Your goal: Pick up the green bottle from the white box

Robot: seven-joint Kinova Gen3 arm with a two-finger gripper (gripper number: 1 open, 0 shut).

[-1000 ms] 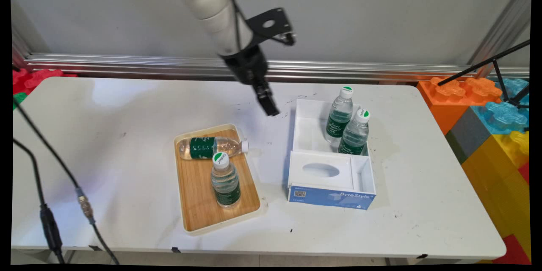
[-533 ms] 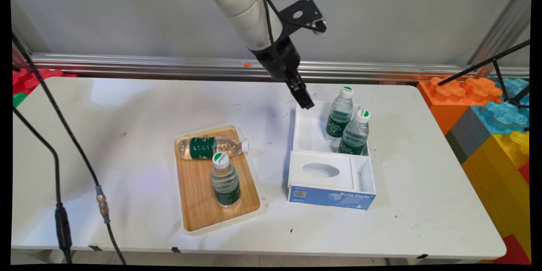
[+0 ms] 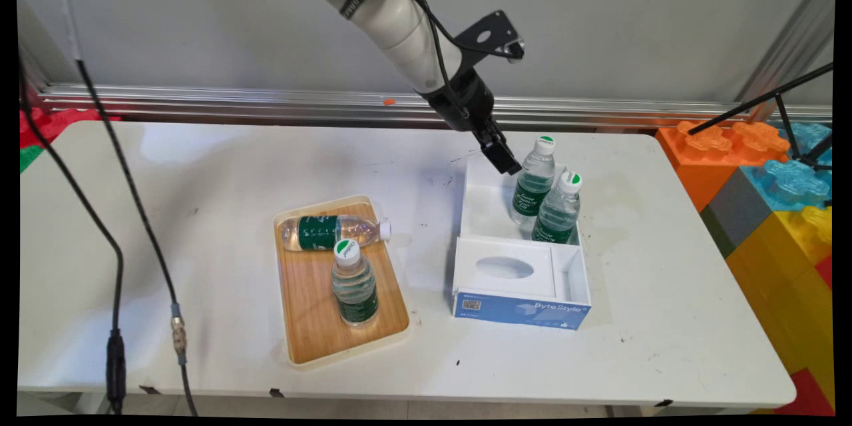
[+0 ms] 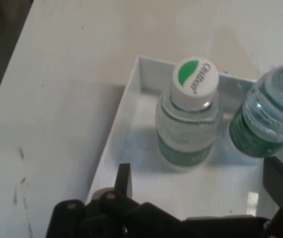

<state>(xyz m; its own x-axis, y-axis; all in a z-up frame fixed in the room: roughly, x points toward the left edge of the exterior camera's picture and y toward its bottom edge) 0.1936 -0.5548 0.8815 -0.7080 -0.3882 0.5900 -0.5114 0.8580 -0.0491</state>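
I should grab the rear water bottle with my gripper next, by its clear part above the label, to lift it out of the white box.
My gripper hangs open over the back left corner of a white box, just left of the rear of two upright water bottles. The rear bottle and the front bottle have green labels and white-and-green caps. In the hand view my gripper is empty, its fingers wide apart. A capped bottle stands ahead between them on the box floor, by the box wall. A second bottle is at the right.
A wooden tray left of the box holds one lying bottle and one upright bottle. The box's front part has a white insert with an oval hole. Large coloured blocks stand at the right; black cables hang at the left.
The arm has swung right and slightly down, carrying the gripper from above the bare table between tray and box to the box's back left corner beside the rear bottle.
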